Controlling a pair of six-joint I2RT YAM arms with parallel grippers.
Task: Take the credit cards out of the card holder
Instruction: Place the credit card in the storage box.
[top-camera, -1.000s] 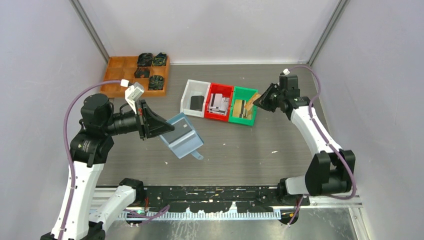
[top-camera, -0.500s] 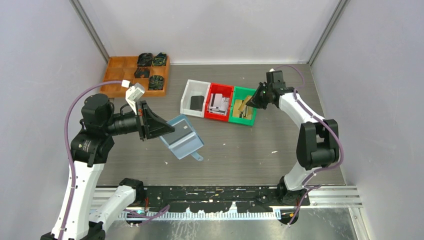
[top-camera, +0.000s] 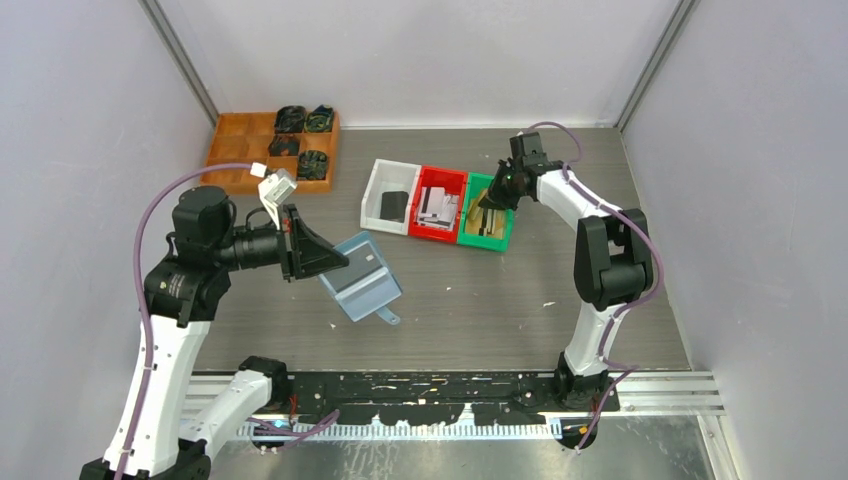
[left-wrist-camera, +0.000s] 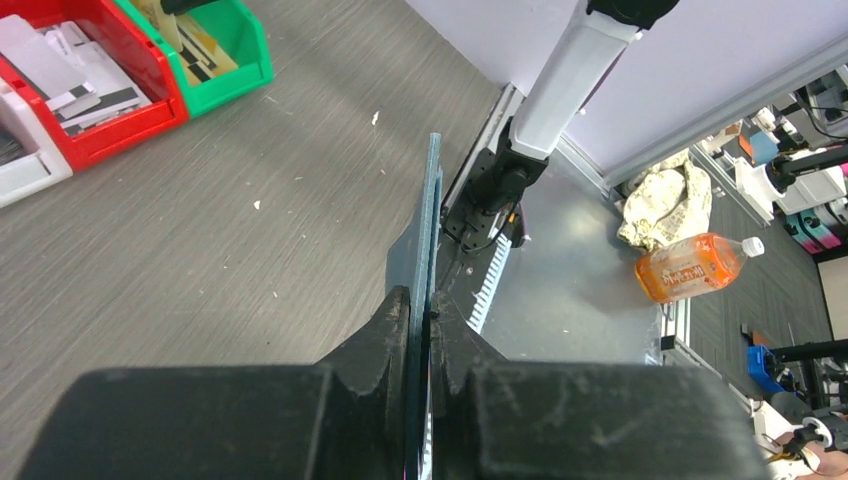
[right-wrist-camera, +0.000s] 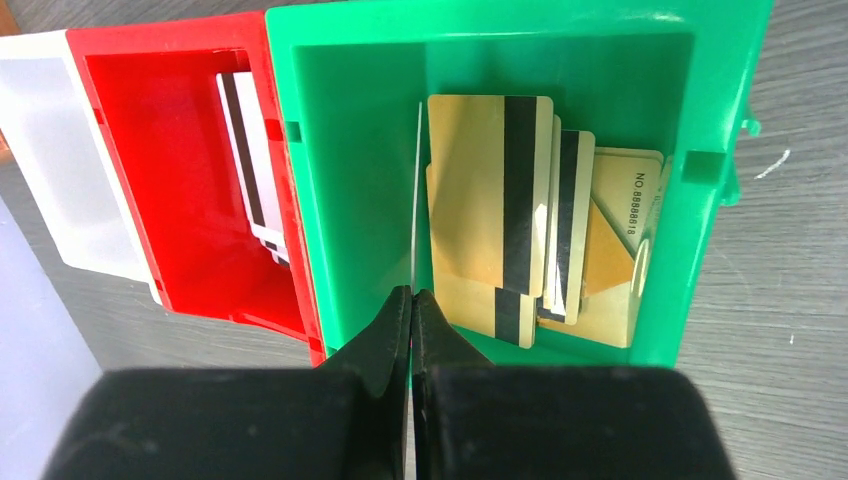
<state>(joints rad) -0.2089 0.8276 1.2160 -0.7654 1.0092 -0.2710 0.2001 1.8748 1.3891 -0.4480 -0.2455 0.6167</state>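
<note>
The credit card hangs edge-on between the green bin's sides, beside the gold cards. My right gripper needs to open.
My left gripper is shut on one edge of the slate-blue card holder, which hangs tilted above the table, flap tab low. In the left wrist view the holder shows edge-on between the fingers of that gripper. My right gripper hovers over the green bin, shut on a credit card seen edge-on as a thin pale line ahead of the gripper. Several gold credit cards with black stripes lie in the green bin.
A red bin holds white cards, and a white bin holds a dark item; both stand left of the green one. A wooden compartment tray with dark objects sits at the back left.
The right arm has swung left and folded in, lowering its card over the green bin. The left arm and the holder have barely shifted.
</note>
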